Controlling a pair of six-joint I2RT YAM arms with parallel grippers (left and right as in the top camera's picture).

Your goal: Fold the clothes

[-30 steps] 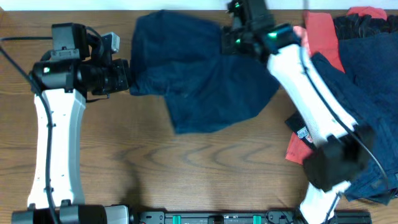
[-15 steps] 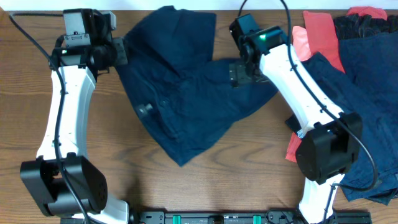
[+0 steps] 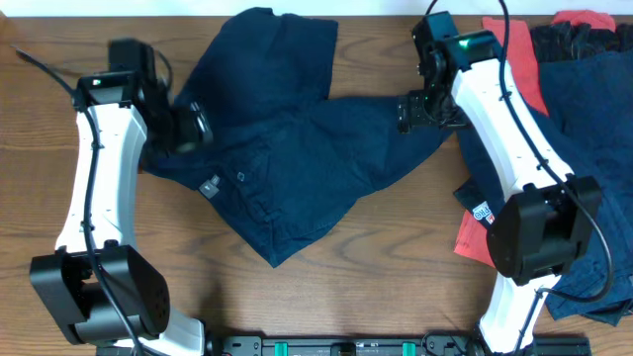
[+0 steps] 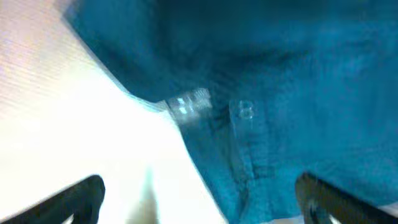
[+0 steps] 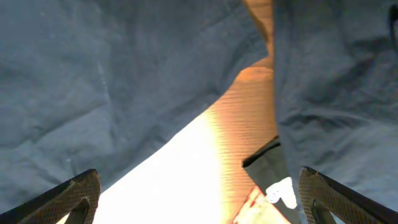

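The navy garment [image 3: 287,148] needs to be stretched and folded next, so my left gripper should grab it by its front corner near the buttoned tab, opposite my right gripper's corner.
A large dark navy garment [image 3: 287,148] lies spread and rumpled across the middle of the table, a buttoned pocket tab [image 4: 242,111] and a small label [image 4: 189,102] showing near its left edge. My left gripper [image 3: 188,127] hovers over that left edge, open, with nothing between its fingers [image 4: 81,198]. My right gripper [image 3: 417,109] hangs over the garment's right corner, also open and empty. In the right wrist view its fingertips [image 5: 74,198] frame bare table between the navy garment [image 5: 112,81] and the pile. More clothes [image 3: 579,148] are heaped at the right.
The heap at the right holds a salmon-red piece [image 3: 512,59], a black piece [image 3: 579,40], navy fabric and a dark piece with a white label [image 3: 477,225], beside a red piece. Bare wood table [image 3: 346,287] runs along the front. The arm bases stand at the front edge.
Both grippers have opened and let go of the navy garment, which now lies lower and flatter on the table. The left gripper moved toward the front, the right gripper moved right.
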